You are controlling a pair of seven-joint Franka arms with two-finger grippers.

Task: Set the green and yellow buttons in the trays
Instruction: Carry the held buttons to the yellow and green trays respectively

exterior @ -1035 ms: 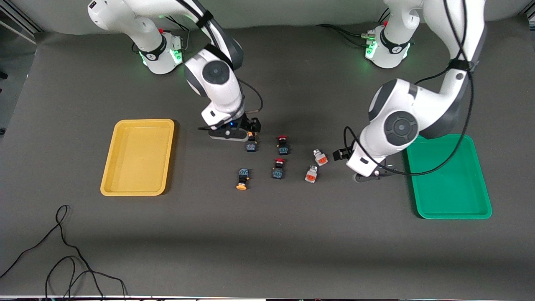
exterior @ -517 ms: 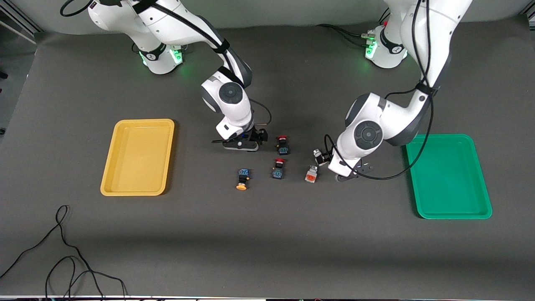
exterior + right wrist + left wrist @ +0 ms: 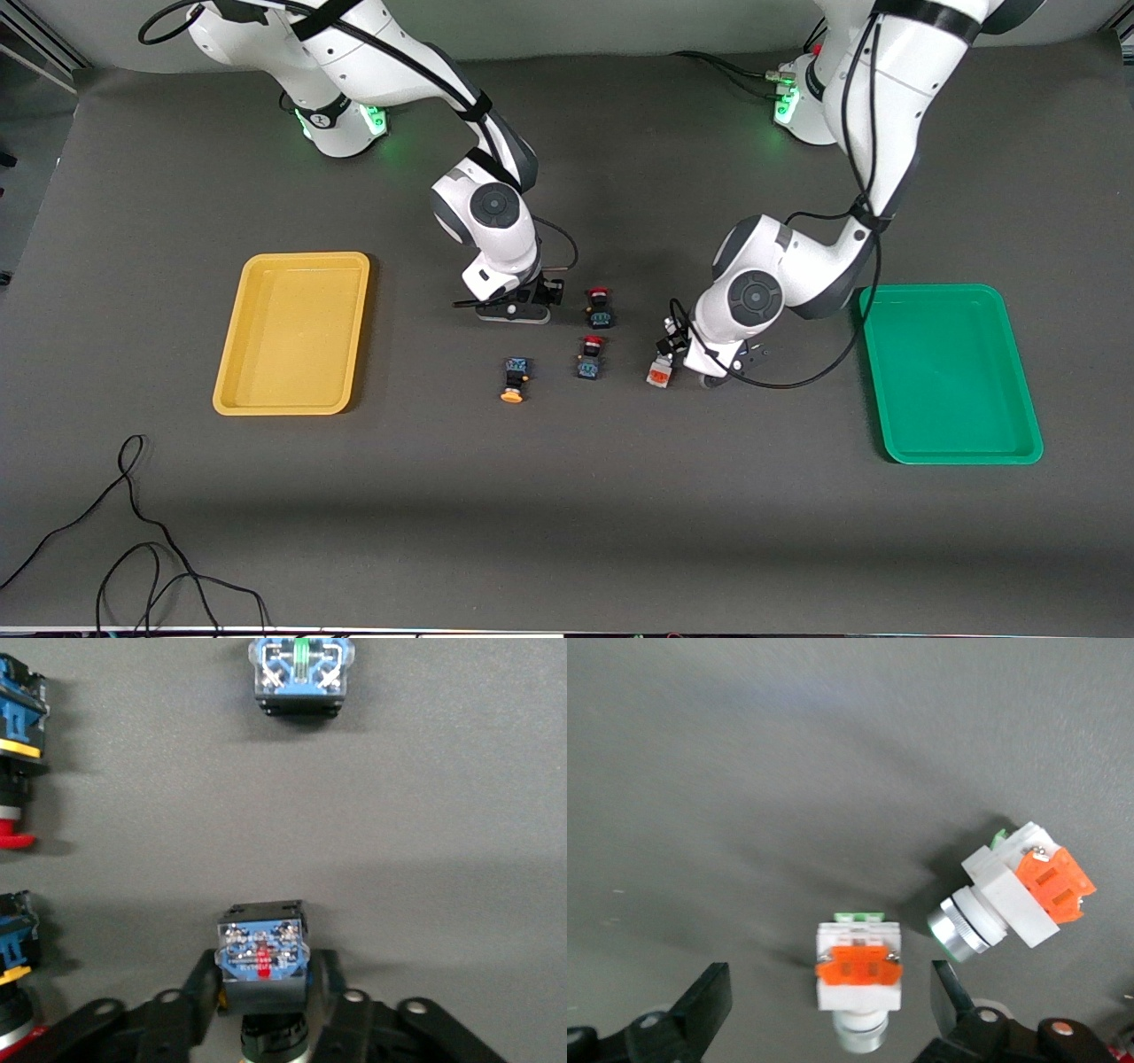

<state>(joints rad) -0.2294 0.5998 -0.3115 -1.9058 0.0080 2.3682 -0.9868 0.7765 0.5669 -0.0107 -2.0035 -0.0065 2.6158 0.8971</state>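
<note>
The white body point(image 3: 859, 997) beside the orange block point(image 3: 859, 974) is still below the fingers of my left gripper. My left gripper should go about 1 cm lower before it closes on the white-grey button.
My right gripper point(image 3: 264, 969) is down at the table, shut on a yellow button point(image 3: 263, 950), its fingers pressed on the dark body's sides. A second yellow button point(image 3: 514, 379) lies nearer the camera. My left gripper point(image 3: 828, 981) is open, straddling a white-grey button with an orange block point(image 3: 859, 974) without touching it. Another white-grey button point(image 3: 1019, 890) lies close beside it and also shows in the front view point(image 3: 659, 370). The yellow tray point(image 3: 292, 354) sits toward the right arm's end, the green tray point(image 3: 948, 390) toward the left arm's end.
Two red-capped dark switches point(image 3: 600, 306) point(image 3: 590, 356) lie between the two grippers. A loose black cable point(image 3: 133, 532) curls on the mat near the front edge at the right arm's end.
The right gripper dropped onto the yellow button and closed on it. The left arm swung from beside the green tray to the white-grey buttons and lowered over one, staying open.
</note>
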